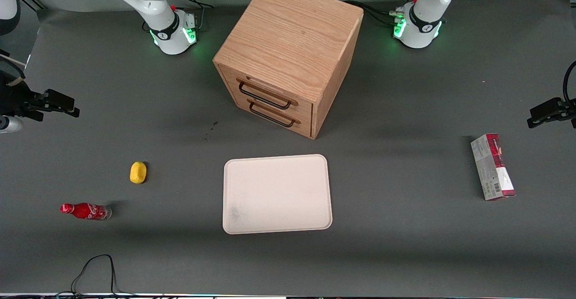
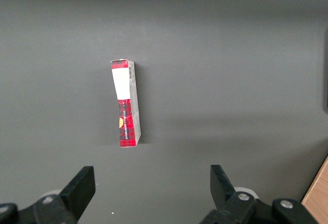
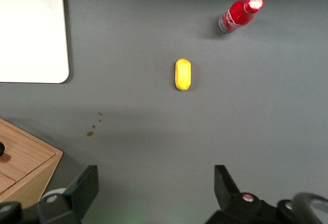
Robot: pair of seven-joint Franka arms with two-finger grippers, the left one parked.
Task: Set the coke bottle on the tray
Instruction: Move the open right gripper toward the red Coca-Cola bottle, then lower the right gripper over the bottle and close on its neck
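Note:
The coke bottle should go on the tray, so I will grab the bottle by its neck with my gripper next.
The coke bottle, small and red with white script, stands on the dark table near the working arm's end. It is nearer the front camera than a yellow lump. The cream tray lies flat and bare in front of the drawer cabinet, well apart from the bottle. My gripper hangs above the table at the working arm's end, farther from the front camera than the bottle. It is open, with only bare table between its fingers.
A yellow lump lies between gripper and bottle. The wooden drawer cabinet stands mid-table. A red-and-grey carton lies toward the parked arm's end. A black cable loops at the front edge.

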